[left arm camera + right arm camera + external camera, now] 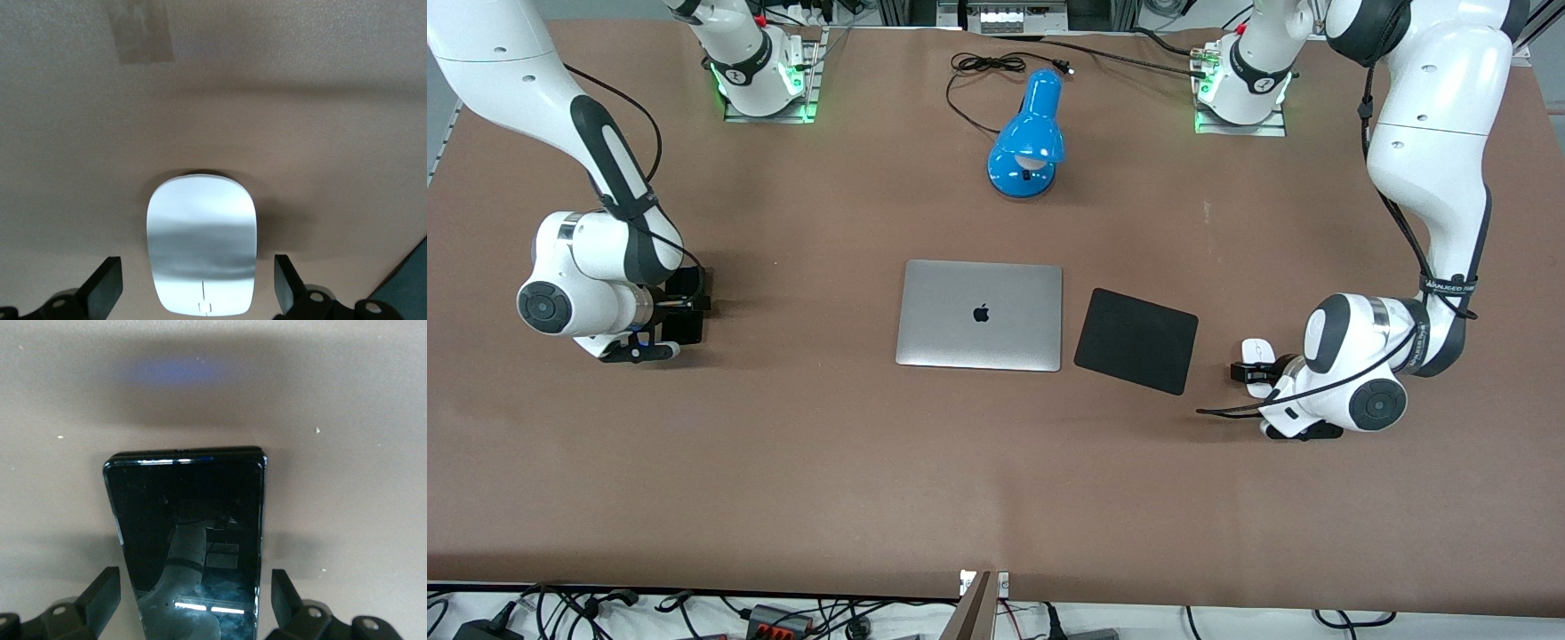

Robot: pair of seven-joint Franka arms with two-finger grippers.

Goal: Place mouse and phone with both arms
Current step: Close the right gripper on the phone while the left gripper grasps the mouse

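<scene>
Both left fingers, down beside the white mouse, level with its button seam (203, 290), should close now.
The white mouse (1256, 349) lies on the brown table at the left arm's end, beside the black pad. My left gripper (1257, 371) is low over it and open. In the left wrist view the mouse (202, 243) sits between the black fingers (107, 288), with a gap of table on each side. The glossy black phone (684, 331) lies flat at the right arm's end. My right gripper (690, 305) is down over it and open. The right wrist view has the phone (187, 527) between the fingers (288, 595), which stand clear of both of its long edges.
A closed silver laptop (978, 314) lies at the table's middle, with a matte black square pad (1136, 340) beside it toward the mouse. A blue desk lamp (1029, 138) with a black cable lies farther from the front camera than the laptop.
</scene>
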